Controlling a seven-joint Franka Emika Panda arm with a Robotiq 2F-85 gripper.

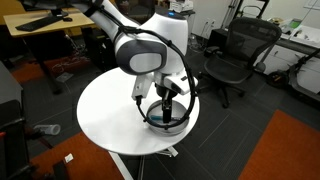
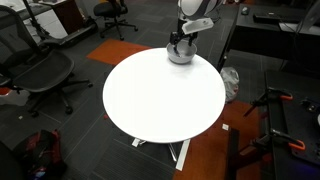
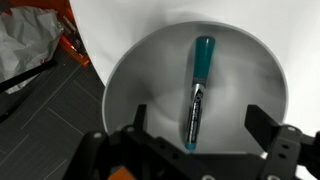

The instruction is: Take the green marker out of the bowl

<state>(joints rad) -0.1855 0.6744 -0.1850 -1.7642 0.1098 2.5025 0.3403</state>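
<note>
The robot's gripper isn't ready to close on the marker [image 3: 197, 92] yet and should go lower first: the marker lies between its fingers, but they stop above it.
The green marker [image 3: 197, 92] lies inside the silvery-grey bowl [image 3: 140, 70], teal cap away from me and its near tip between my fingers. My gripper [image 3: 195, 128] is open, its two dark fingers spread either side of the marker's lower end, not touching it. In both exterior views the gripper [image 1: 166, 100] [image 2: 180, 42] hangs right over the bowl [image 1: 172, 125] [image 2: 181, 56], which sits near the edge of the white round table [image 1: 110, 110] [image 2: 160, 95]. The marker is visible in the first exterior view.
Office chairs [image 1: 232, 55] [image 2: 35, 70] stand around the table. A crumpled white bag [image 3: 30, 45] lies on the dark floor beside the table edge. An orange carpet patch [image 1: 285, 150] lies beyond the table.
</note>
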